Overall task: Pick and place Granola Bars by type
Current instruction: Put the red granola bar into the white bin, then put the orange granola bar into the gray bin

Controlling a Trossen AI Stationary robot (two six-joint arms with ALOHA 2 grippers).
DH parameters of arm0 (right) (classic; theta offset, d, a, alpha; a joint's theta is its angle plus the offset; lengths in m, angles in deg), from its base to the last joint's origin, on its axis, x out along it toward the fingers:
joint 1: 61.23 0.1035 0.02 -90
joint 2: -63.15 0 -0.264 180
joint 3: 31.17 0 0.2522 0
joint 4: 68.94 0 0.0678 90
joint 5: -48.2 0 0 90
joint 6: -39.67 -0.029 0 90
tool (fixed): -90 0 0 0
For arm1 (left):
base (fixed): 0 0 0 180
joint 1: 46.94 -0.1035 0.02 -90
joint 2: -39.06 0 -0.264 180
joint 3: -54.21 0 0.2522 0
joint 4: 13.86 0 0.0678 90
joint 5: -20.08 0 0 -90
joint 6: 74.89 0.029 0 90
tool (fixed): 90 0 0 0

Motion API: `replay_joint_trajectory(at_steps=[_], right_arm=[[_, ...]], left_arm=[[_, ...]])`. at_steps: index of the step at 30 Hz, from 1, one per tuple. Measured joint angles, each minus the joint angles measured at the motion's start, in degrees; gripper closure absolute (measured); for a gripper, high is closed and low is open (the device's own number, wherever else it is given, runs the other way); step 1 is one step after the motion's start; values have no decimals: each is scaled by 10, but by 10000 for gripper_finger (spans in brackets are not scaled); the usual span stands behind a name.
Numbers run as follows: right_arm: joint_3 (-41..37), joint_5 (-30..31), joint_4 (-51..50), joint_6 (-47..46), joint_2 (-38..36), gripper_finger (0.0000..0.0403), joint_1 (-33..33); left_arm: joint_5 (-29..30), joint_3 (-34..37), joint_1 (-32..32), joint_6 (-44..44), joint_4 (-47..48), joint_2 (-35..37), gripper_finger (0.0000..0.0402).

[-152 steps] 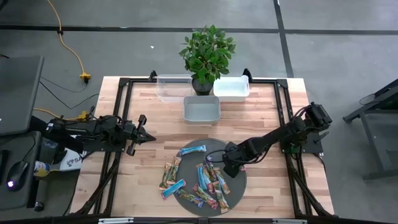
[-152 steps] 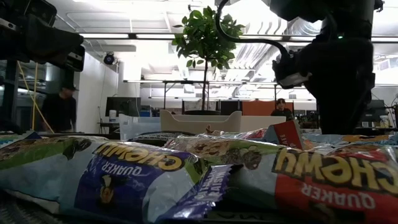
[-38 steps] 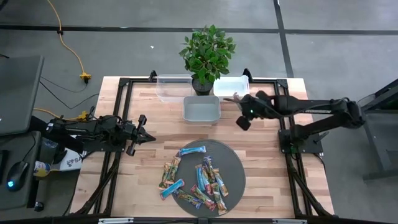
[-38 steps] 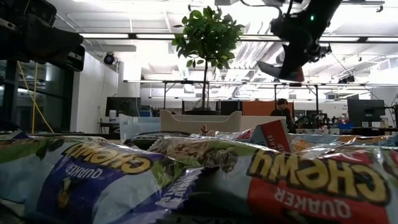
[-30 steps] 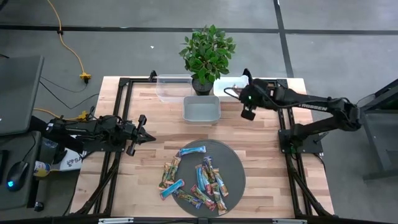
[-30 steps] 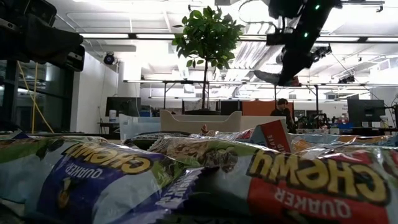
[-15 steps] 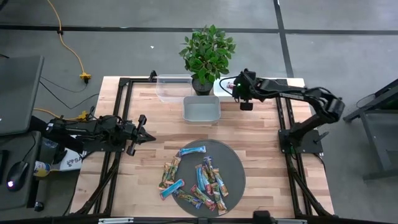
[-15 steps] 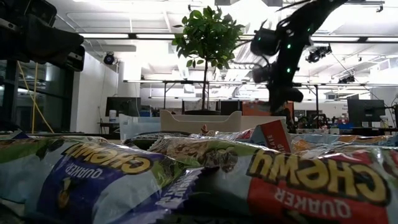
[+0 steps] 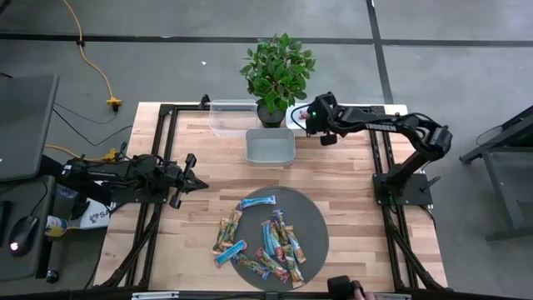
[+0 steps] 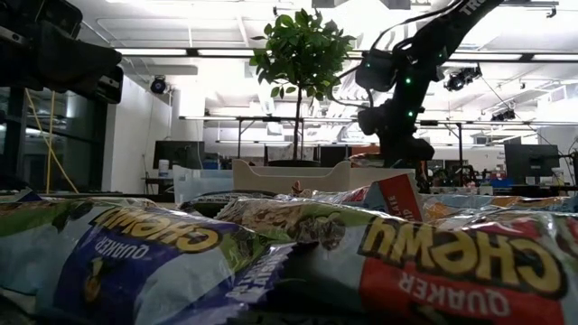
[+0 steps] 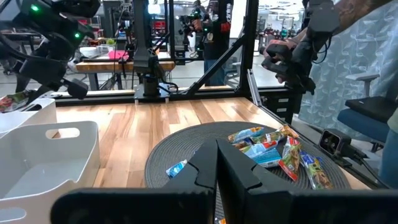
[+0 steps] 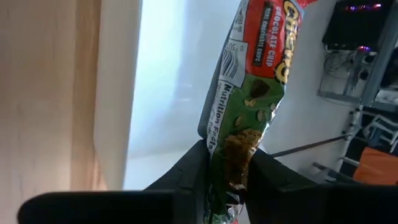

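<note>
The red-and-green bar [image 12: 249, 93] hangs over the inside of the white bin [image 12: 165, 81] in the right wrist view and would lie there if my right gripper opened now.
Several granola bars [image 9: 268, 237], blue, red and yellow-brown, lie on a dark round mat [image 9: 315, 218] near the table's front. One red-and-green bar [image 12: 252, 87] sticks out between the fingers of my right gripper [image 12: 229, 177], which hangs over the white bin [image 9: 323, 125] at the far right [image 9: 310, 118]. My left gripper [image 9: 200, 184] waits shut at the table's left side, its fingers [image 11: 216, 167] closed on nothing. My right gripper pinches the bar's green end [image 12: 231, 149] between its two fingers. The bar runs on past the fingertips, its red end farthest out. The fingers come from the table's right, slanting down. The bar is lifted clear, above the white bin's inside [image 12: 168, 81].
A clear bin [image 9: 233, 117] stands at the far left and a grey-white bin [image 9: 269, 146] nearer the middle. A potted plant [image 9: 277, 71] stands between the far bins. A person's hand [image 9: 346, 289] shows at the front edge.
My right gripper has carried the red-and-green bar toward the table's far edge, and has come over the white bin. It stays shut on the bar.
</note>
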Motion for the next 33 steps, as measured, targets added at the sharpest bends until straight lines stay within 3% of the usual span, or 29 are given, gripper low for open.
replay_joint_trajectory(at_steps=[8,17,28,33], right_arm=[[0,-23,-1,21,0,295,-2],[0,-16,6,-58,0,227,-7],[0,21,-8,-179,-30,219,4],[0,-6,-57,-286,-76,218,34]], left_arm=[[0,0,0,0,0,0,401],[-3,0,0,0,0,0,401],[-2,0,0,0,0,0,401],[-2,0,0,0,0,0,401]])
